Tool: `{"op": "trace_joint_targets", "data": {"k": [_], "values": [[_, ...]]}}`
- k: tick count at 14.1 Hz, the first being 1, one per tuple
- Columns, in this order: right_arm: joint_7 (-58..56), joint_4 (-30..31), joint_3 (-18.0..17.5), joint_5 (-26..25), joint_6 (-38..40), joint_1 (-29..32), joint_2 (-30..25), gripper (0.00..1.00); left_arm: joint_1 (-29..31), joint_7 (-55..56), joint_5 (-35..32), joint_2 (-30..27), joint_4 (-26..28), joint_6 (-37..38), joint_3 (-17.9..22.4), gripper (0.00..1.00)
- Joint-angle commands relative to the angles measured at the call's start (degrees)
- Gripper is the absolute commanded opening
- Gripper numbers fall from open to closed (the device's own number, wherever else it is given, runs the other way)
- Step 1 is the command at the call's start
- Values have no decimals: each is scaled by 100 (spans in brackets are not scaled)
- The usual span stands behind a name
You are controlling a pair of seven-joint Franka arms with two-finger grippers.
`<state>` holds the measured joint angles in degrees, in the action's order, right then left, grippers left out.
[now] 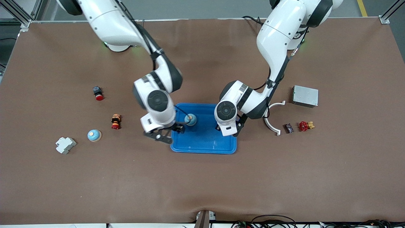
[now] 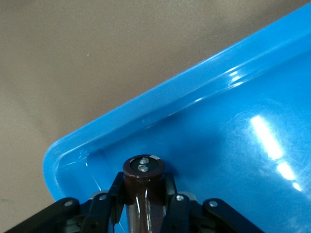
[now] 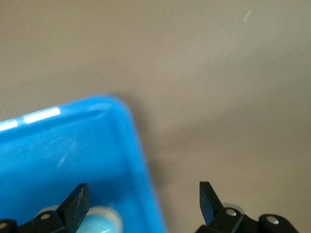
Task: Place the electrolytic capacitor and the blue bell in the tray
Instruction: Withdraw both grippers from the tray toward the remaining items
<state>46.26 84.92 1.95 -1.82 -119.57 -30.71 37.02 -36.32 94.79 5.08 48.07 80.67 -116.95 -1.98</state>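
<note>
I should open my left gripper now: in the left wrist view the electrolytic capacitor is low over the tray's bottom, inside the tray's rim.
The blue tray lies mid-table. A blue bell with a tan knob stands inside it, toward the right arm's end. My right gripper hangs open astride the tray's rim beside the bell, with nothing between its fingers. In the right wrist view the gripper has one fingertip over the tray and the other over the table. My left gripper is shut on the electrolytic capacitor, a dark brown cylinder held low over a tray corner. From the front the left hand hides the capacitor.
A light blue dome, a white block, an orange-red part and a red button lie toward the right arm's end. A grey metal box, a white curved piece, a small dark part and a red valve lie toward the left arm's end.
</note>
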Motion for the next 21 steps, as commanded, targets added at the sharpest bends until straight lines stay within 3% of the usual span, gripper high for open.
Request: {"op": "trace_joint_targets", "data": {"k": [1,2,3,4,9,13,21], "values": [[-1133,323,-90,-20,75,652,-431,100,-50,66,64,10,-43,14,57,41],[-1511,445,-98,-20,14,924,-519,100,-50,66,64,18,-34,14,57,45],[-1819,508,-90,-28,-13,1118,-598,100,-59,66,64,18,-34,23,57,58],[-2223,517,-90,-20,-13,1338,-634,100,-68,66,29,18,-43,23,66,100],[-4078,561,-98,-11,-197,2357,-635,100,-164,66,-251,-183,-87,470,119,100],[-5143,1044,-116,50,-725,3008,-635,100,-77,-83,-744,-709,-96,682,119,100],[-5751,2089,-142,68,-1964,3572,-634,100,924,-3129,-833,-1983,149,2474,83,100]]}}
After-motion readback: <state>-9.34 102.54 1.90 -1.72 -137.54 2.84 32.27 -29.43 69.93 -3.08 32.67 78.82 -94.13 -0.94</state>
